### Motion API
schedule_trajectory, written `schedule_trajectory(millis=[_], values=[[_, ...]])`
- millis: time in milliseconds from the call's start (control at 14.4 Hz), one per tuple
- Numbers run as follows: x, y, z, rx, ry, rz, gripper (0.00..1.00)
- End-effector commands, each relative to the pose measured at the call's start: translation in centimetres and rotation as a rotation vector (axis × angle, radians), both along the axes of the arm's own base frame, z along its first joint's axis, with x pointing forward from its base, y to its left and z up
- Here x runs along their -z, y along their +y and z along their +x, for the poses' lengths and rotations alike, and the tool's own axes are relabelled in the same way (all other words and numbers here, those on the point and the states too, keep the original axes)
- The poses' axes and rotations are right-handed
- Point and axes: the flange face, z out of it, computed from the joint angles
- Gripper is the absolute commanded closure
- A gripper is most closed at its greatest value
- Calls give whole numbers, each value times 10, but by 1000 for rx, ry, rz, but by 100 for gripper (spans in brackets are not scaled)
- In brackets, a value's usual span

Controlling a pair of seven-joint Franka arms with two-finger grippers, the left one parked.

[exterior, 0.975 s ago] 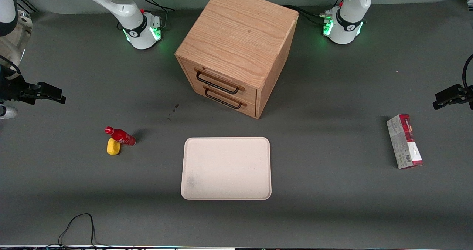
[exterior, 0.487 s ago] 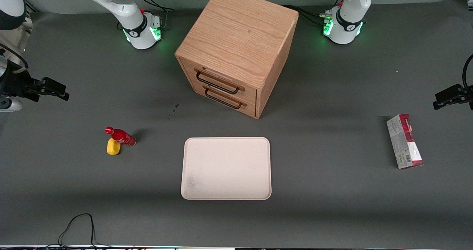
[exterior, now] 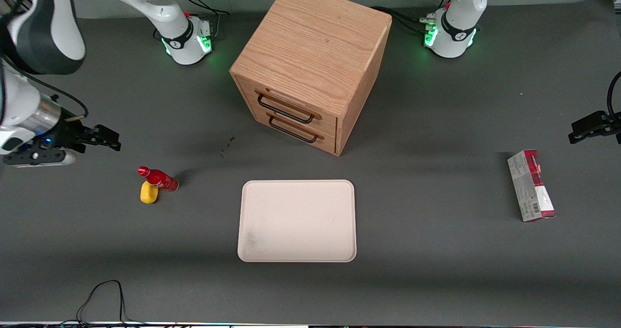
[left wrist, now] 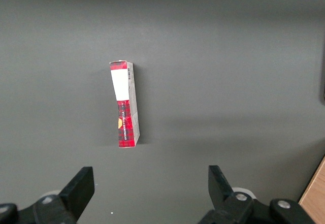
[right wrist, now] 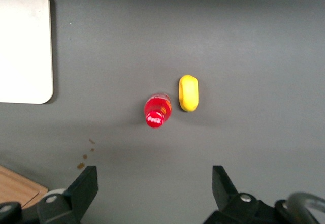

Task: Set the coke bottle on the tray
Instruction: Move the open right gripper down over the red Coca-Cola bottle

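Observation:
The red coke bottle needs to go onto the cream tray (exterior: 297, 221). My right gripper should grab the bottle next by its end with the cap (exterior: 143, 171).
The coke bottle (exterior: 158, 178), small and red with a red cap, stands upright on the grey table toward the working arm's end; the wrist view shows it from above (right wrist: 157, 112). The cream tray (exterior: 297, 221) lies flat near the table's middle, nearer the front camera than the drawer cabinet; two of its corners show in the wrist view (right wrist: 24, 43). My right gripper (exterior: 107, 140) hangs above the table, farther from the front camera than the bottle and apart from it. Its fingers (right wrist: 85, 186) are wide open and hold nothing.
A yellow rounded lump (exterior: 149, 192) lies close to the bottle on the side nearer the front camera (right wrist: 188, 93). A wooden drawer cabinet (exterior: 310, 66) stands mid-table. A red-and-grey carton (exterior: 531, 185) lies toward the parked arm's end. A black cable (exterior: 102, 299) curls at the front edge.
My right arm has swung in from the table's edge toward the bottle, and more of it now shows. The bottle, lump and tray have not moved.

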Motion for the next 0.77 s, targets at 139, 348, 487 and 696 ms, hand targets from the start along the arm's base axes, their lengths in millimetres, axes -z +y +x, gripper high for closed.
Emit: schedule_trajectory(millis=[139,348,487,696], values=[[61,1,-9,-9,-48,17,0],[87,0,-2,-6,-30,17,0],[108,0,4,-5,-22,17,0],[129,3,10,-9,-4,17,0]])
